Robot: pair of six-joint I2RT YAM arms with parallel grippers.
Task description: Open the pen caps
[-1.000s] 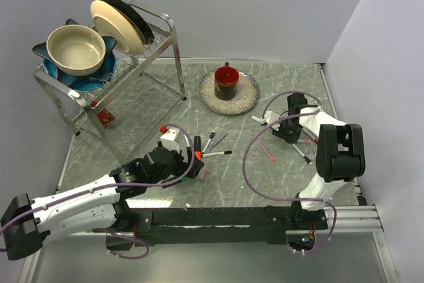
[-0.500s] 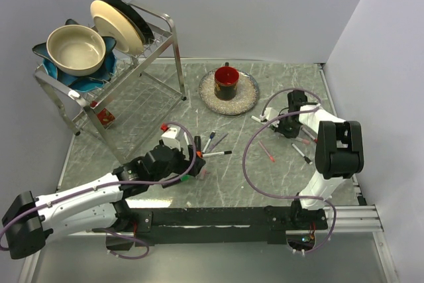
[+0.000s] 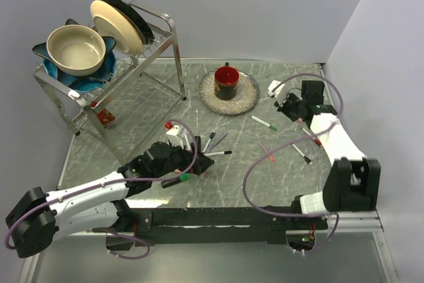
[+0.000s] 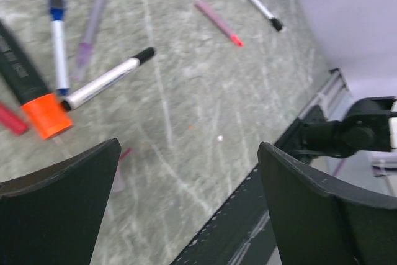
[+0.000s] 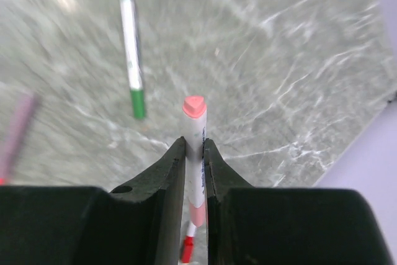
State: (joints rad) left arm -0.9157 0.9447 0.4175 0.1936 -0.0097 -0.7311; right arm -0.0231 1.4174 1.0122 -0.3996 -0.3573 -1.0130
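Note:
My left gripper should next grab the white pen's pink cap end and leave the pen's body to my right gripper, so that the white pen can be opened.
My right gripper (image 5: pixel 195 144) is shut on a slim white pen (image 5: pixel 196 130), lifted off the table at the far right (image 3: pixel 287 103). The pen's pink end pokes out past the fingertips. A green-capped pen (image 5: pixel 131 60) lies beyond it. My left gripper (image 4: pixel 186 175) hangs wide open and holds nothing, low over the pen cluster (image 3: pixel 213 144). Under it lie a black marker with an orange cap (image 4: pixel 46 116), a white pen with a black cap (image 4: pixel 146 55), a blue-capped pen (image 4: pixel 59 35) and a purple pen (image 4: pixel 92 26). A pink pen (image 3: pixel 267 151) and a black-capped pen (image 3: pixel 301 154) lie at mid-right.
A metal dish rack (image 3: pixel 165 64) with a bowl and plates stands at the far left. A red mug (image 3: pixel 226 83) sits on a round mat (image 3: pixel 246 101) at the back centre. The black base rail (image 3: pixel 232 218) runs along the near edge.
The right gripper closed on the white pen and carried it up and toward the far right as its arm stretched out. The left gripper shifted slightly right over the pen cluster, still open.

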